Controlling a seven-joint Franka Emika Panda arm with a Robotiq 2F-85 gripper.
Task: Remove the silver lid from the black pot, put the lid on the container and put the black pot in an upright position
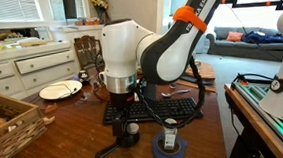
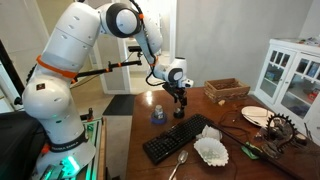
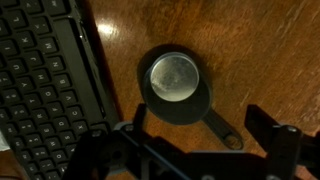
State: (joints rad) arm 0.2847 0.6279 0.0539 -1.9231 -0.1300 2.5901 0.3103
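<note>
The gripper grabs the silver lid (image 3: 173, 77) from above by opposite sides of its rim next, keeping the lid flat to put on the container.
The black pot (image 3: 182, 103) sits on the wooden table beside the keyboard, its long handle (image 3: 224, 131) pointing to the lower right in the wrist view. The silver lid (image 3: 173, 77) lies flat on top of it. My gripper (image 3: 200, 140) is open and empty, hovering above the pot with one finger on each side of the handle end. The pot also shows in both exterior views (image 1: 127, 135) (image 2: 181, 113), right below the gripper (image 1: 126, 112) (image 2: 181, 100). A small container (image 1: 169, 141) (image 2: 157, 112) stands in a blue ring near the pot.
A black keyboard (image 3: 45, 90) (image 1: 156, 110) (image 2: 180, 140) lies right beside the pot. A wicker basket (image 1: 4, 124), a white plate (image 1: 60, 91), a white paper bowl (image 2: 212, 150) and a spoon (image 2: 180, 163) also sit on the table.
</note>
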